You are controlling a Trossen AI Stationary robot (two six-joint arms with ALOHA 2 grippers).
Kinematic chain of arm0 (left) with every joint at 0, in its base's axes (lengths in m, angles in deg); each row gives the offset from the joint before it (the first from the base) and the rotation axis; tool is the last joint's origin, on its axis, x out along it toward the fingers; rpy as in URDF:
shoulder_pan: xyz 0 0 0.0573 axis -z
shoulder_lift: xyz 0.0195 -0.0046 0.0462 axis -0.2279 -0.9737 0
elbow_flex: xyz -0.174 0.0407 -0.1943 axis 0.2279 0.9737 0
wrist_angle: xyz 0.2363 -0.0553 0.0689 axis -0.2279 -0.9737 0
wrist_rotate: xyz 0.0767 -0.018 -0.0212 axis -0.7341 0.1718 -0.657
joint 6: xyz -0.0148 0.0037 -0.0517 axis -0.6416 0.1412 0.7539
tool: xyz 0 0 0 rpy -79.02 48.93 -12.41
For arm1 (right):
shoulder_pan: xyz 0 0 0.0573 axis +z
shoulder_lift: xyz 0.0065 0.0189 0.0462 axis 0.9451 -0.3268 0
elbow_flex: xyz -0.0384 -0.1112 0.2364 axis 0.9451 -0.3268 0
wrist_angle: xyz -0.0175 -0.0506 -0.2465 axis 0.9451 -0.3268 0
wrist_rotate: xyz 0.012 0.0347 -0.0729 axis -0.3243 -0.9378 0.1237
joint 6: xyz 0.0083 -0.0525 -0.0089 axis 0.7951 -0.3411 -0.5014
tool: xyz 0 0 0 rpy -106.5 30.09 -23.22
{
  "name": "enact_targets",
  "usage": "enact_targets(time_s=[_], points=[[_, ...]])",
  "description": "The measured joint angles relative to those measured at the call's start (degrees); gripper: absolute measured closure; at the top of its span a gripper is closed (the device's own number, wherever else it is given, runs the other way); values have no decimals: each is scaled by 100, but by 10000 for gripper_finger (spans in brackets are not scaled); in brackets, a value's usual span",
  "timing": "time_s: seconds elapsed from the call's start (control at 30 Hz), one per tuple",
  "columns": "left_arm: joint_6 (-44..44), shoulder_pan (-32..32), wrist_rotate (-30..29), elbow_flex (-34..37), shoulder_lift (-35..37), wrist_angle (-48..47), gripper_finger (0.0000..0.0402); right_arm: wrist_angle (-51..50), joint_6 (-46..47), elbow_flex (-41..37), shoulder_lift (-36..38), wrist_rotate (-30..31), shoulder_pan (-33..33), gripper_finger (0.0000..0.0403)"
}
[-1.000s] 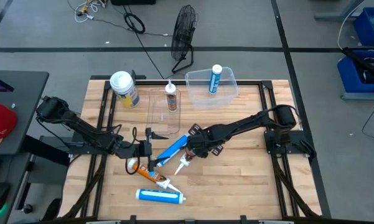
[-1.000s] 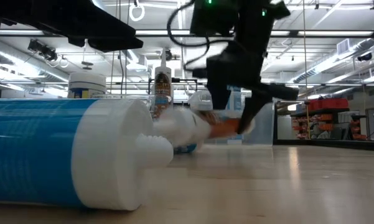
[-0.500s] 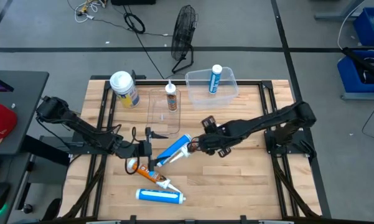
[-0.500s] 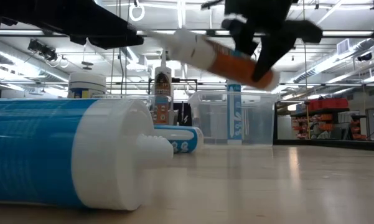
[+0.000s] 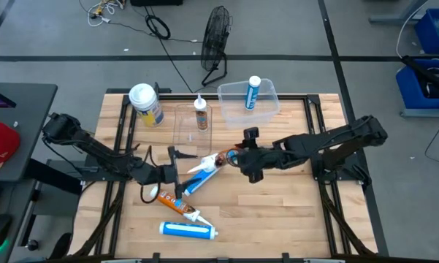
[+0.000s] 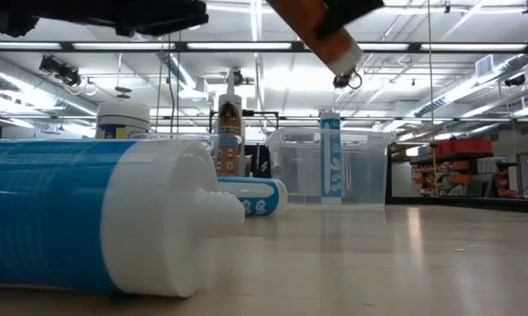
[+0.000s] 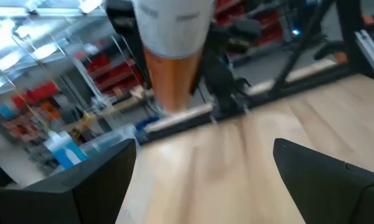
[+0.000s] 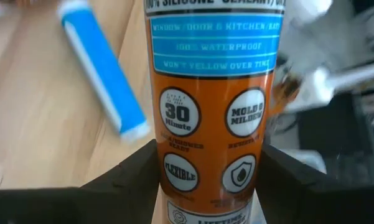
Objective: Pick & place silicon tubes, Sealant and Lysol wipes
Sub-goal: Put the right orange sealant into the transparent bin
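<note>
To stand the orange sealant tube with the others, my left gripper will next grip its nozzle-end body.
My right gripper is shut on an orange sealant tube above the table's middle; its white nozzle points toward my left gripper. My left gripper is open and empty, and the held tube hangs ahead of it in the left wrist view. A blue tube lies flat on the table between the grippers. Another orange tube and a blue tube lie near the front edge. The Lysol wipes canister stands upright at the far left. My right gripper pinches the orange tube's body between its two fingers, on the half away from the nozzle. The fingers come from the table's right. The tube is lifted clear of the table and tilted, showing only at the top of the low view.
A clear bin at the far right holds an upright blue tube. A second clear bin at far centre holds an upright orange tube. A fan stands beyond the table's far edge.
My right gripper has lifted the orange tube off the table, carrying it almost straight up; the tube has turned from lying on the wood to hanging clear, nozzle toward the left. My left arm has risen slightly.
</note>
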Motion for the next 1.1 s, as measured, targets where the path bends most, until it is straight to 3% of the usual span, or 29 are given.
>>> enact_targets(time_s=[0.17,0.3,0.47,0.63,0.83,1.1], points=[[-754,-17,109,0,0,1288,16,1132,-675,0,-17,-307,-113,186],[-853,-149,715,0,3,1800,16,1829,-936,0,-51,-626,-262,186],[-664,-399,1335,-144,2,1822,16,2349,-1064,6,-111,-1178,-485,186],[-788,-583,1456,-469,2,1829,16,2451,-1083,11,-276,-1534,-654,186],[-674,-806,1871,-844,0,1230,16,2657,-1157,11,-579,-1677,-750,186],[-634,-833,1894,-920,-2,994,20,2768,-1252,7,-641,-1672,-769,186]])
